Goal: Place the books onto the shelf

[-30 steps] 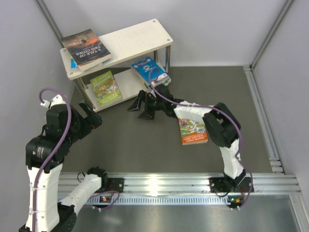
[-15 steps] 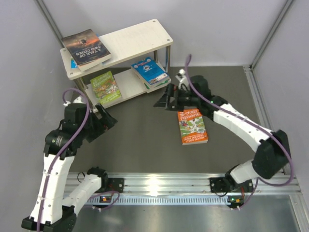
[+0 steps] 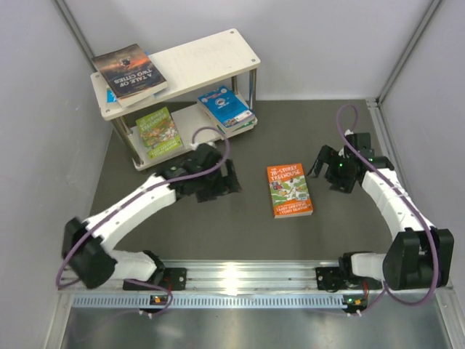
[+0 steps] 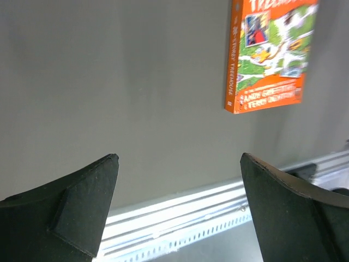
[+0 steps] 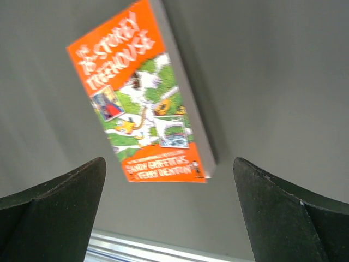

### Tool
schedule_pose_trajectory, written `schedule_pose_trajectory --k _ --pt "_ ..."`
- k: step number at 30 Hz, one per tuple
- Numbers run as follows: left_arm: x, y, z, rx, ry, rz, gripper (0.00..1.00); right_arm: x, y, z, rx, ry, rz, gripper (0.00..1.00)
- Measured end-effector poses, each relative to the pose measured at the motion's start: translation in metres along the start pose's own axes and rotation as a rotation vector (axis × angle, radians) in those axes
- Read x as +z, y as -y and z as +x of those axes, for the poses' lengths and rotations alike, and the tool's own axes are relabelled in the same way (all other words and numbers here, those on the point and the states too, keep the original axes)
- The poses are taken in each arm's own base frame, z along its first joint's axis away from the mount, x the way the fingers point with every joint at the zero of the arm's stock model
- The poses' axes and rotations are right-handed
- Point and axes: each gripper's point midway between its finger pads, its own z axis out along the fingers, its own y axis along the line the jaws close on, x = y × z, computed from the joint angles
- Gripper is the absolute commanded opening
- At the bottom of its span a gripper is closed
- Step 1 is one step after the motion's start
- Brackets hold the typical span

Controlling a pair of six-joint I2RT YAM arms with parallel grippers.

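I will next grab the orange book with my right gripper by its long page edge [image 3: 306, 191] [image 5: 186, 93], so its spine side stays free for my left gripper.
An orange "Treehouse" book [image 3: 290, 190] lies flat on the dark table, apart from both grippers. My left gripper [image 3: 229, 182] is open just left of it; in the left wrist view the book [image 4: 270, 54] sits up and to the right of the gripper [image 4: 179, 158]. My right gripper [image 3: 325, 174] is open just right of the book, which lies beyond the gripper [image 5: 169, 161] in the right wrist view [image 5: 142, 103]. The shelf [image 3: 203, 54] stands at the back left. It carries a dark book [image 3: 129, 70] on top, and a green book [image 3: 158, 131] and a blue book [image 3: 227, 107] below.
An aluminium rail [image 3: 232, 280] with the arm bases runs along the table's near edge and shows in both wrist views [image 4: 180, 218] [image 5: 125, 248]. Pale walls close in the left, back and right. More book edges peek out under the dark book.
The left arm swung from the left wall across to the table's middle beside the orange book. The right arm pulled back from the shelf to the book's right. Both grippers stayed open.
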Motion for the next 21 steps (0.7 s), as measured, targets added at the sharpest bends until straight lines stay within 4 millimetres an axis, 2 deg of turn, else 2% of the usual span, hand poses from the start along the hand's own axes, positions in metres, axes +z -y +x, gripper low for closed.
schedule_pose_trajectory --k 4,8,11,16,19,21 --pt "0.069 0.012 0.028 0.053 -0.104 -0.055 0.99 0.014 0.018 0.013 0.003 -0.066 0.047 1.00" --pt "0.115 0.019 0.044 0.073 -0.179 -0.081 0.99 0.035 0.033 0.036 0.017 -0.162 0.082 1.00" --pt "0.138 0.034 0.045 0.071 -0.197 -0.049 0.99 0.047 0.040 0.048 0.029 -0.208 0.089 1.00" --pt "0.168 0.051 0.048 0.051 -0.218 0.011 0.99 0.071 0.039 0.061 0.060 -0.264 0.041 1.00" --pt "0.182 0.055 0.055 0.041 -0.246 0.038 0.99 0.076 0.023 0.056 0.088 -0.258 -0.046 1.00" --pt "0.188 0.068 0.057 0.030 -0.268 0.090 0.99 0.080 0.011 0.055 0.100 -0.255 -0.111 0.96"
